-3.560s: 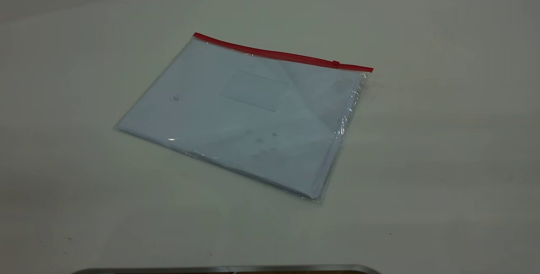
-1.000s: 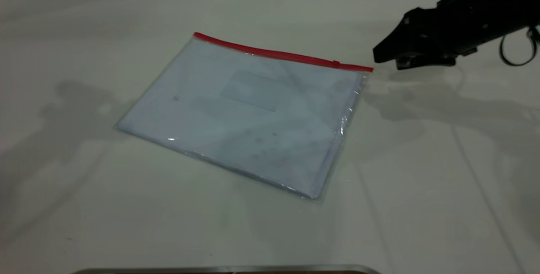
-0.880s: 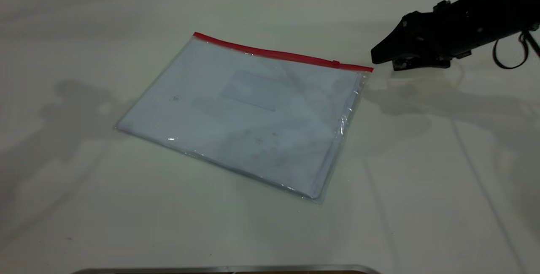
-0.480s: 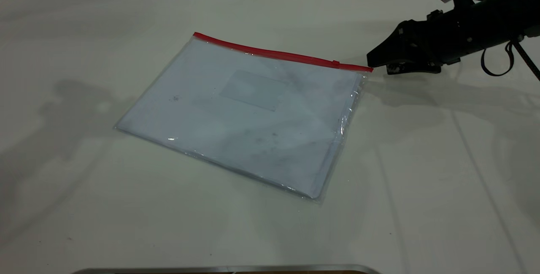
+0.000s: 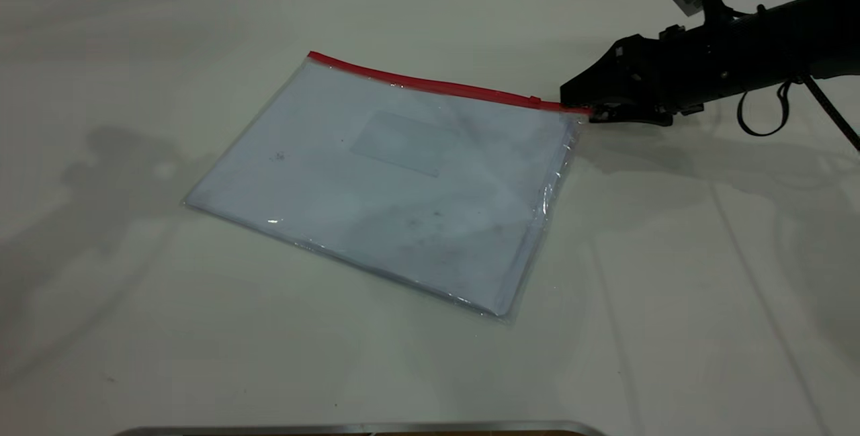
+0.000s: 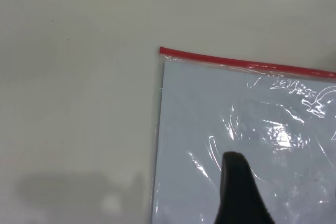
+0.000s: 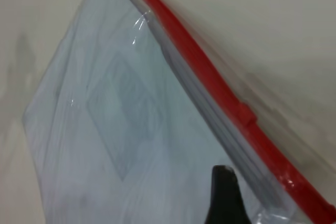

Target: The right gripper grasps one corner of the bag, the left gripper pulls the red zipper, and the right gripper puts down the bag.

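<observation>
I should next use my right gripper to grab the bag by its corner at the zipper's end (image 5: 580,112) beside the red slider (image 5: 535,101), so that slider stays free to pull.
The bag (image 5: 403,181) lies flat on the table, a clear pouch with white sheets inside. Its red zipper (image 5: 437,84) runs along the far edge, with the small slider (image 5: 535,101) near the right end. My right gripper (image 5: 576,101) reaches in low from the right, open, with its upper jaw over the corner of the bag (image 5: 583,112). In the right wrist view one black fingertip (image 7: 223,182) sits above the plastic beside the red zipper (image 7: 210,77) and slider (image 7: 247,114). My left gripper (image 6: 234,166) is out of the exterior view; it hovers over the bag (image 6: 262,129) near the zipper's other end (image 6: 168,52).
The pale table (image 5: 672,288) stretches wide on all sides of the bag. A metal edge (image 5: 363,428) runs along the near rim. The right arm's cable loop (image 5: 759,113) hangs just above the table behind the gripper.
My right gripper came in from the right and moved down and left until its tip reached the bag's red corner. The bag has not moved.
</observation>
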